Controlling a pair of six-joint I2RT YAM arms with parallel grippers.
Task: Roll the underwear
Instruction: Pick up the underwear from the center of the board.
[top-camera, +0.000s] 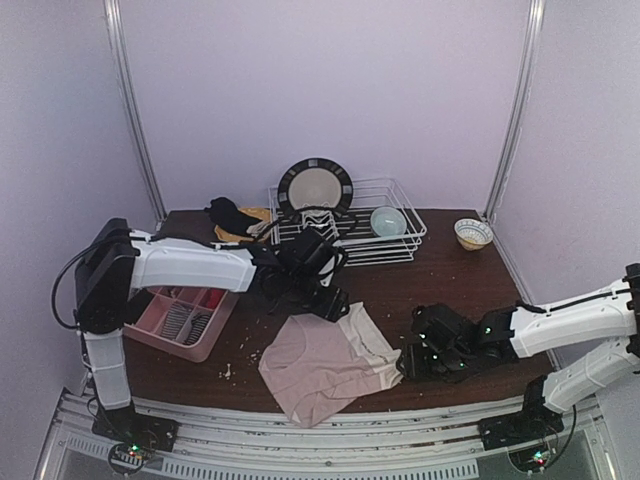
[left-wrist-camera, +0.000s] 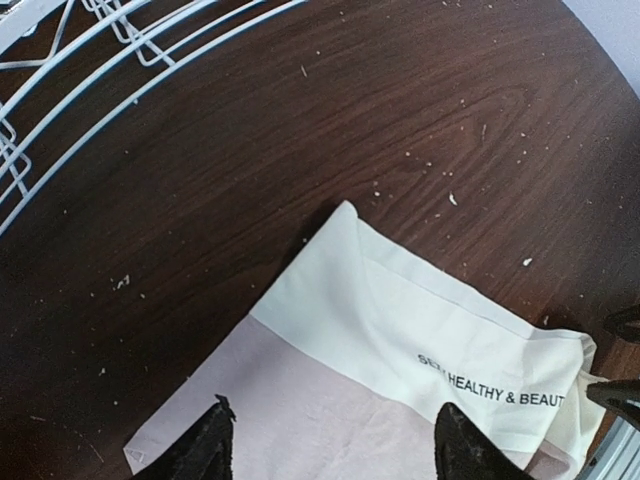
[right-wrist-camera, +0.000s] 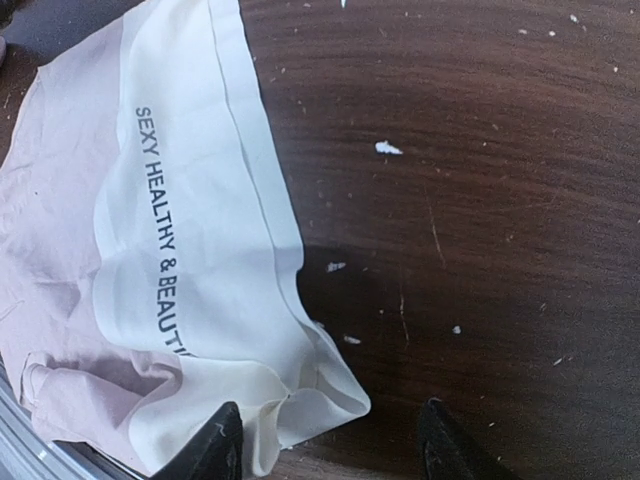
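The left wrist view shows pink fabric (left-wrist-camera: 330, 420) between my left gripper's fingers, so it is too early to close. The gripper should first lower about 7 cm and move about 6 cm to the right, toward the white waistband corner (left-wrist-camera: 343, 222).
The pale pink underwear (top-camera: 322, 364) with a white printed waistband lies spread flat on the dark wood table, its lower edge near the front edge. My left gripper (top-camera: 328, 305) is open, above the garment's far corner; in the left wrist view its fingertips (left-wrist-camera: 205, 442) straddle the pink fabric (left-wrist-camera: 330, 420) just below the waistband (left-wrist-camera: 420, 330). My right gripper (top-camera: 412, 362) is open at the garment's right corner; in the right wrist view its fingers (right-wrist-camera: 222, 440) flank the curled waistband corner (right-wrist-camera: 320, 395), not closed on it.
A white wire dish rack (top-camera: 350, 225) with a dark-rimmed plate (top-camera: 315, 187) and a bowl (top-camera: 388, 221) stands at the back. A small bowl (top-camera: 472, 233) sits back right. A pink tray of cloth items (top-camera: 185, 320) is at the left. Crumbs dot the table.
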